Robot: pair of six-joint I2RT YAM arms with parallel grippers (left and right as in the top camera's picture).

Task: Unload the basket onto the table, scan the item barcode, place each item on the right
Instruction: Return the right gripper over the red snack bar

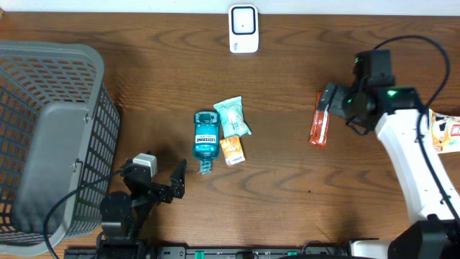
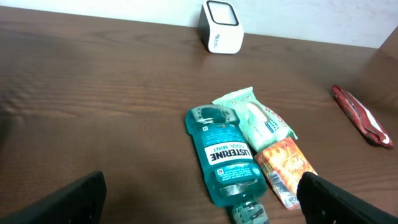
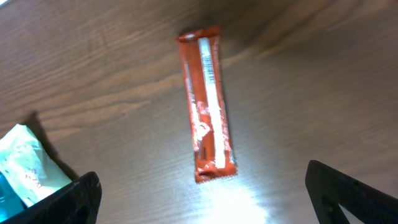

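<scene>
The robot's right gripper needs to reach the red snack bar (image 1: 318, 124) and grab it across its long sides, so the barcode stays exposed to scan.
A red snack bar (image 1: 318, 124) lies flat on the wooden table at the right; in the right wrist view the snack bar (image 3: 207, 102) shows a white strip with a barcode. My right gripper (image 1: 332, 108) hovers over it, open, with the bar's near end just ahead of the gap (image 3: 205, 200). The white scanner (image 1: 244, 29) stands at the table's far edge, also visible as the scanner (image 2: 221, 26) in the left wrist view. My left gripper (image 1: 164, 181) hovers at the front, open and empty (image 2: 205, 213), facing a teal mouthwash bottle (image 2: 222, 155).
The mouthwash bottle (image 1: 205, 137), a green wipes pack (image 1: 232, 116) and an orange packet (image 1: 231, 150) lie together mid-table. A grey mesh basket (image 1: 43, 137) fills the left side. Another printed package (image 1: 445, 131) sits at the right edge behind my right arm.
</scene>
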